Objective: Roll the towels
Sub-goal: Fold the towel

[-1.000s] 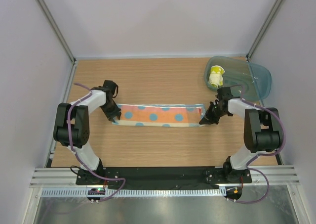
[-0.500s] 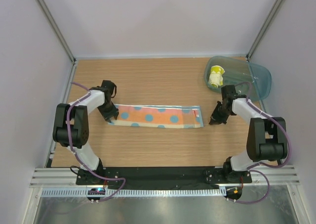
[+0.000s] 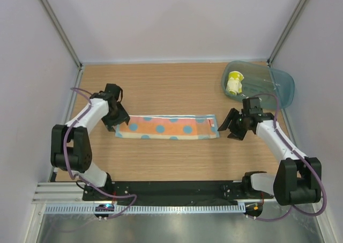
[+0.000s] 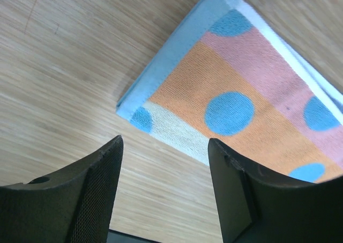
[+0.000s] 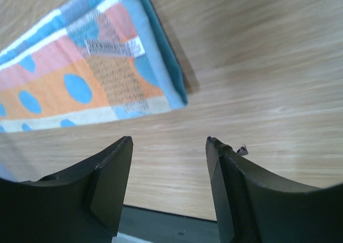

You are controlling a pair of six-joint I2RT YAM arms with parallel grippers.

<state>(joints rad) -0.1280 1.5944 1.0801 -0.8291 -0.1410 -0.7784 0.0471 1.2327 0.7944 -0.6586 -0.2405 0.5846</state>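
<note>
My right gripper should grab the orange and pink towel by the labelled end's near corner next. Then it can fold the towel over end to end to get it ready for rolling.
The light blue towel, with orange bands and blue dots, lies flat on the wooden table as a long folded strip. My left gripper hovers open just over its left end, with nothing between the fingers. My right gripper stands open a little to the right of the towel's right end, which shows a label, and its fingers hold nothing. The yellow towel sits rolled up in the teal tray.
The translucent teal tray stands at the back right corner, just behind my right arm. Metal frame posts and white walls close in the table on the left, right and back.
Both grippers have opened and let go of the towel's ends. The right gripper has drawn back to the right, and the left arm has swung outwards. The strip has settled slightly lower and left.
</note>
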